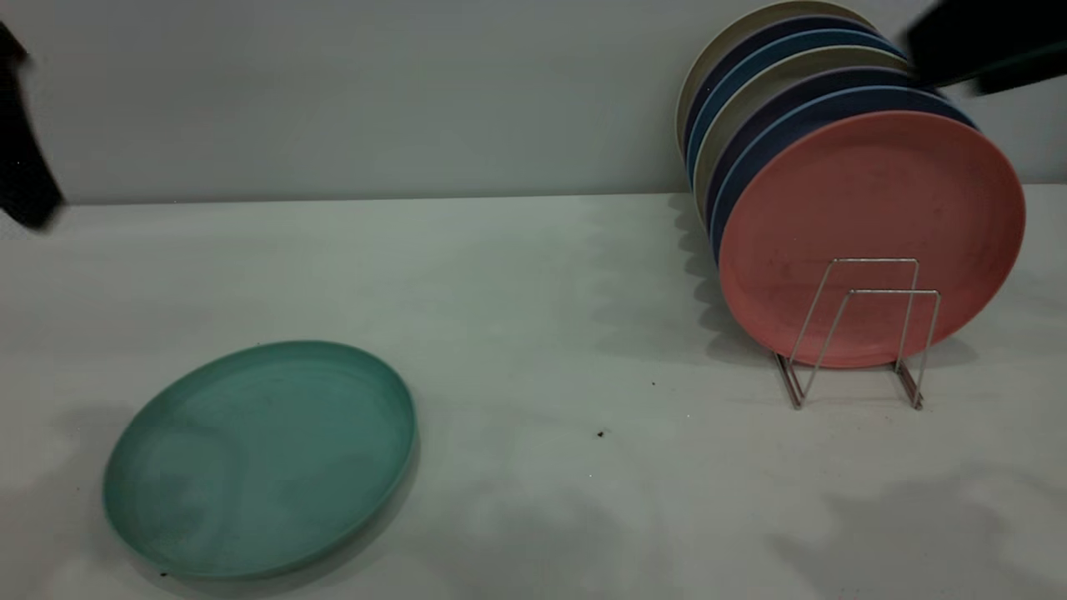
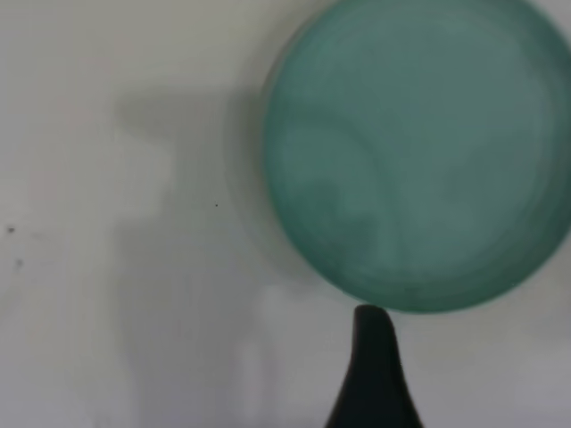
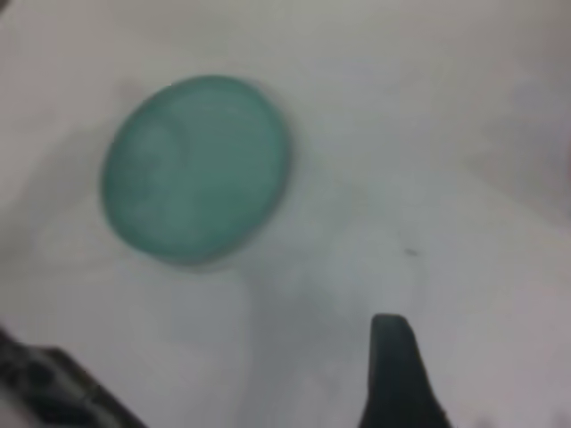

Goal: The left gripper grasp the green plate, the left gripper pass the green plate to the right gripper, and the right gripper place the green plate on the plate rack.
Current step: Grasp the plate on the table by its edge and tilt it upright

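Note:
My left gripper is to grab the green plate by its rim point(image 1: 150, 405) next, so the rest of the plate point(image 1: 275, 455) stays free for the right gripper.
The green plate point(image 1: 262, 458) lies flat on the white table at the front left. It also shows in the left wrist view point(image 2: 419, 152) and the right wrist view point(image 3: 194, 168). The left gripper point(image 1: 25, 167) hangs above the table's far left edge, apart from the plate. One of its fingers point(image 2: 372, 366) shows just short of the plate's rim, with no second finger beside it. The right gripper point(image 1: 975, 50) is high at the back right, above the racked plates. One of its fingers point(image 3: 397, 370) shows over bare table. The plate rack point(image 1: 867, 333) stands at the right with its two front loops free.
Several plates stand upright in the rack. A salmon-pink plate point(image 1: 871, 237) is in front, with blue and beige ones behind it. A grey wall runs behind the table. Small dark specks point(image 1: 600, 433) lie mid-table.

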Robot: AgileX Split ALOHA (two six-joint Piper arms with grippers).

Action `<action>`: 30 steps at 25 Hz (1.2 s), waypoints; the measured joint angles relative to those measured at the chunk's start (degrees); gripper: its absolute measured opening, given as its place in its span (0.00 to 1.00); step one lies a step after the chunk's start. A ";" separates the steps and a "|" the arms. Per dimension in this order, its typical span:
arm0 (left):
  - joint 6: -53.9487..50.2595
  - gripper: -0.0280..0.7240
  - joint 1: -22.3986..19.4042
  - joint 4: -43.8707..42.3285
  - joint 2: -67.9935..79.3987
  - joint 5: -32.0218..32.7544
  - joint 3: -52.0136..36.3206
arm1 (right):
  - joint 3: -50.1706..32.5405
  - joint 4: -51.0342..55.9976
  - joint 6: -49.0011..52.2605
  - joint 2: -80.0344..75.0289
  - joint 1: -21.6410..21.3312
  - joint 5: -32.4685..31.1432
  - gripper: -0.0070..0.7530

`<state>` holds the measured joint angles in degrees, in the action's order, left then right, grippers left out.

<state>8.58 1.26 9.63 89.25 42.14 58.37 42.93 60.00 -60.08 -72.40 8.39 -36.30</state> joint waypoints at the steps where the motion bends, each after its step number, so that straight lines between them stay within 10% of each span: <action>1: 0.27 0.82 -0.55 0.13 2.58 -0.14 0.79 | 0.08 1.69 -0.74 -1.82 1.58 0.71 0.66; 10: 6.81 0.82 -6.74 4.83 21.72 -3.67 4.94 | 1.43 14.43 -7.37 -16.20 14.22 3.78 0.66; 22: 14.71 0.75 -6.78 16.34 37.15 -12.14 5.37 | 1.43 18.94 -9.01 -19.71 14.57 5.03 0.66; 30: 17.35 0.53 -6.66 20.62 39.50 -13.72 5.56 | 1.43 19.04 -9.06 -19.71 14.57 5.56 0.66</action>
<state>25.93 -5.41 30.25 128.75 28.42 63.93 44.36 79.04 -69.14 -92.11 22.97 -30.74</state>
